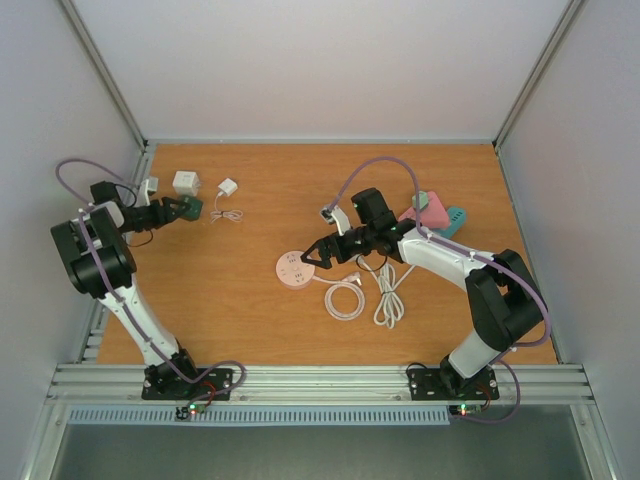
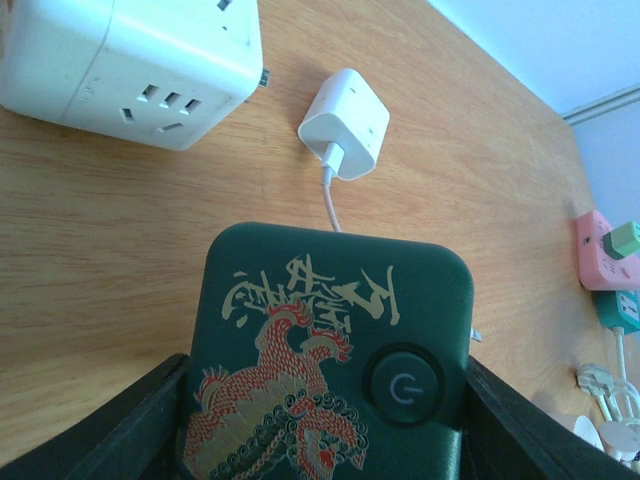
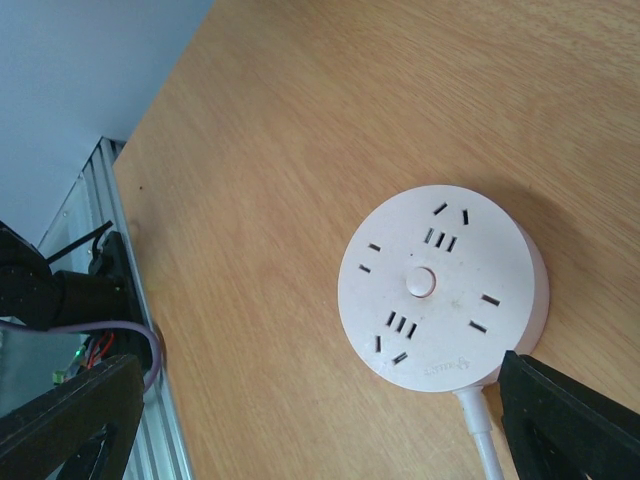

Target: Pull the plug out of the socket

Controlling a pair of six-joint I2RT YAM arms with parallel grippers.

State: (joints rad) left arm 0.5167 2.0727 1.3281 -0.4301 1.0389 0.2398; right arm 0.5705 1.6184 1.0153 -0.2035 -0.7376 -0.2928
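Observation:
The table below is flat and open, and the block would land on it. My left gripper should release the dark green socket block (image 1: 192, 207) now.
My left gripper (image 1: 183, 209) (image 2: 325, 425) is shut on a dark green socket block (image 1: 192, 207) (image 2: 330, 340) with a dragon print and a round power button; a black finger presses each side of it. Just beyond the block a white plug (image 1: 227, 188) (image 2: 345, 132) lies loose on the table, its thin cable running back under the block. My right gripper (image 1: 316, 254) (image 3: 320, 430) stands wide open beside a round pink socket (image 1: 294, 268) (image 3: 440, 290) with nothing plugged in. One fingertip is close to where the pink socket's white cord leaves it.
A white cube socket (image 1: 186, 183) (image 2: 130, 60) sits at the far left. Coiled white cables (image 1: 345, 298) (image 1: 390, 295) lie right of the round socket. A pink strip (image 1: 428, 213) (image 2: 600, 250) and a teal one (image 1: 455, 218) (image 2: 620, 310) lie behind the right arm.

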